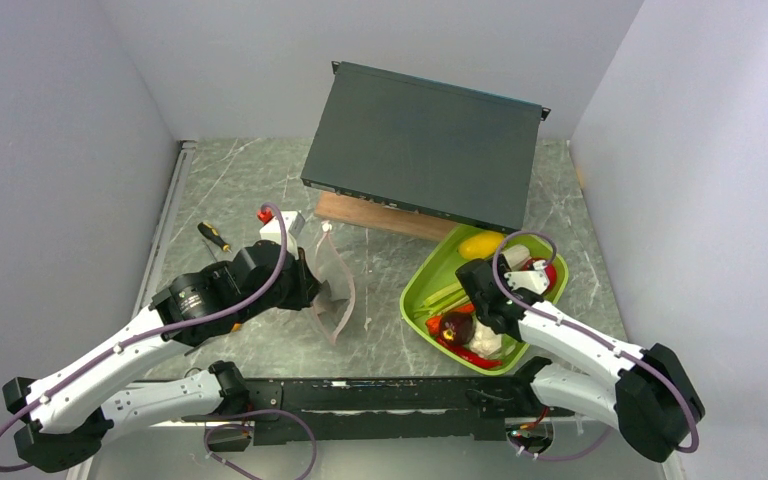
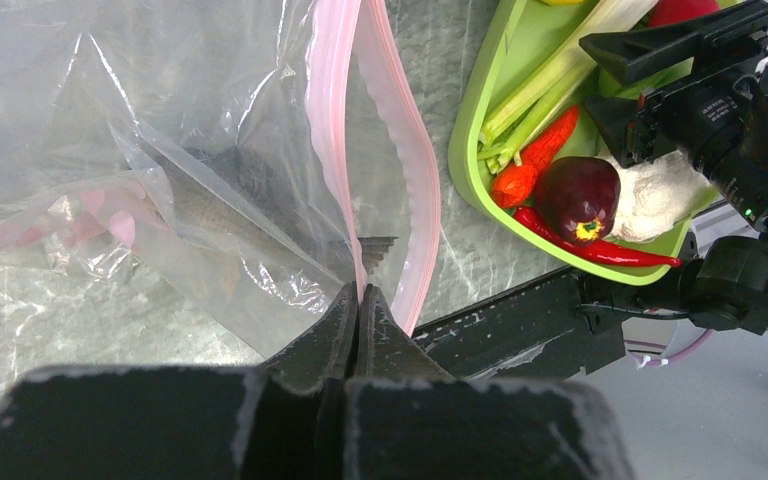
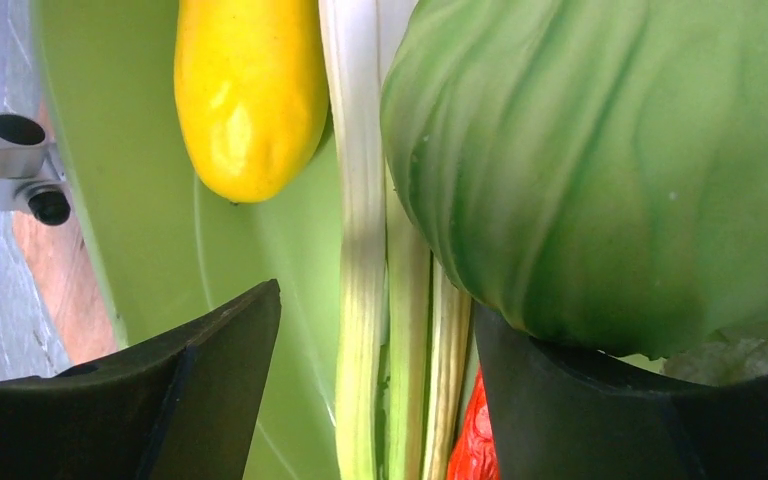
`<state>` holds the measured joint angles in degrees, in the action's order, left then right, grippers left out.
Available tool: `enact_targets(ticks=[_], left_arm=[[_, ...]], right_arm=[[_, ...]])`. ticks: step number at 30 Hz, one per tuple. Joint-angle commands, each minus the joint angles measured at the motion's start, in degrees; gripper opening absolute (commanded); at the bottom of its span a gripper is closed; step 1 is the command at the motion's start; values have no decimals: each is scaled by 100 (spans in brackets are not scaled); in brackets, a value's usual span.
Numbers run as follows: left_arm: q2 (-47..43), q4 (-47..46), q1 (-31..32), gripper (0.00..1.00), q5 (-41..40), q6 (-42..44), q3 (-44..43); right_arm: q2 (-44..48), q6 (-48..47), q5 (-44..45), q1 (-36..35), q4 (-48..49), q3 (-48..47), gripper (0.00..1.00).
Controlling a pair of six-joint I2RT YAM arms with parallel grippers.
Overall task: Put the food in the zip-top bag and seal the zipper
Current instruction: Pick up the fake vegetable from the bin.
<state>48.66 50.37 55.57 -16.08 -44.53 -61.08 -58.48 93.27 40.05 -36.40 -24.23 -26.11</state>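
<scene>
The pale end needs to stay free to enter the zip-top bag (image 1: 335, 295). My right gripper should next grab the green stalks across their middle (image 1: 458, 290).
The clear zip-top bag (image 1: 335, 295) hangs from my left gripper (image 2: 360, 292), which is shut on its pink zipper (image 2: 335, 120). A grey fish (image 2: 215, 205) lies inside the bag. The rest of the food sits in the lime-green tray (image 1: 415, 300): yellow fruit (image 3: 250, 90), green cabbage (image 3: 600, 170), green stalks (image 3: 360, 230), dark purple ball (image 2: 580, 195), white cauliflower (image 2: 660, 195) and red chili (image 2: 600, 250). My right gripper (image 3: 375, 305) is low in the tray, open, its fingers either side of the stalks. The cabbage rests against its right finger (image 3: 600, 410).
A dark flat box (image 1: 425, 140) leans on a wooden board (image 1: 380, 215) at the back. A yellow-handled screwdriver (image 1: 213, 236) lies behind the left arm. Grey walls close in both sides.
</scene>
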Motion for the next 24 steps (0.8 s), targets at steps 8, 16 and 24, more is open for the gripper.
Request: enact_targets(ticks=[8,16,24], left_arm=[[-71,-108,-5,0,19,-115,-101],[-155,-72,-8,0,-8,-172,-31],[-90,-102,-4,0,27,-131,-49]], right_arm=[[-1214,-309,-101,218,432,351,76],[-1365,-483,-68,292,775,448,51],[-342,-815,96,315,553,502,33]])
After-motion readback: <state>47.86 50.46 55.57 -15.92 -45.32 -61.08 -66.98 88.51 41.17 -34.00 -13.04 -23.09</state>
